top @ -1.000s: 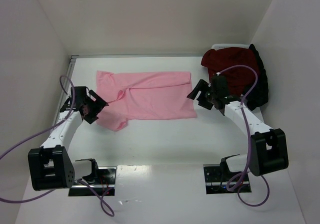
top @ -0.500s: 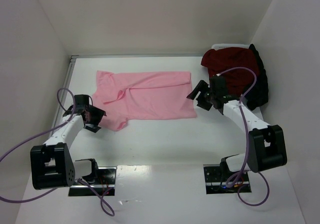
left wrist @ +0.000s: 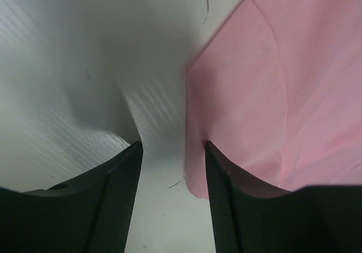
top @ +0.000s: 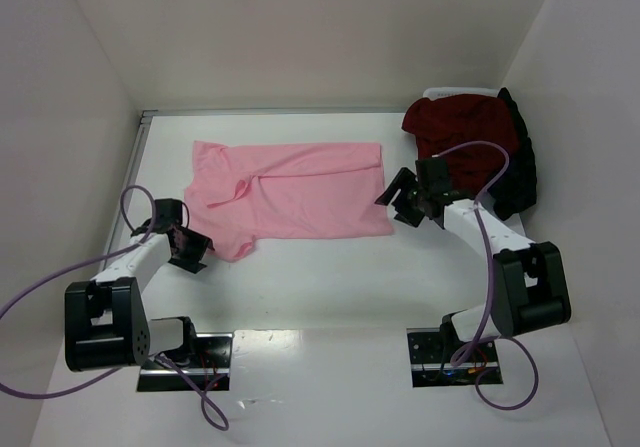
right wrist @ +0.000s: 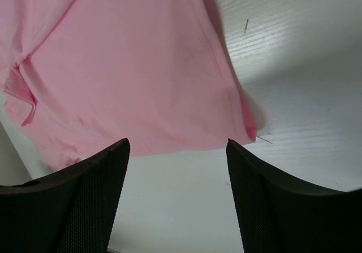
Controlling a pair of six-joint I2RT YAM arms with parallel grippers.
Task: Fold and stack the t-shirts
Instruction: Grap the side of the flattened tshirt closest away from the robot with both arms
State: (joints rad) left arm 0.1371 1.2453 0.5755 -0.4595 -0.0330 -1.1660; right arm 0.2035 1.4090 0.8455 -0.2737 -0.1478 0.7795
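Observation:
I should next grab the light pink t-shirt by its near corner with my right gripper, so that I can fold its near edge over the rest.
A light pink t-shirt [top: 290,192] lies spread flat across the middle of the white table, one sleeve hanging toward the near left. A dark red t-shirt [top: 460,127] is heaped on a black one [top: 520,172] at the far right. My left gripper [top: 190,249] is closing and low at the pink sleeve [left wrist: 254,94]; its right finger rests on the sleeve's edge, bare table between the jaws. My right gripper [top: 405,199] is open just off the pink shirt's near right corner [right wrist: 243,120], empty.
White walls close in the table on the left, back and right. A white bin edge [top: 450,92] shows behind the dark shirts. Purple cables loop from both arms. The arm bases stand at the near edge.
My left gripper has moved down and toward me, to the tip of the pink sleeve. My right gripper has sunk slightly beside the shirt's right edge. The shirts have not moved.

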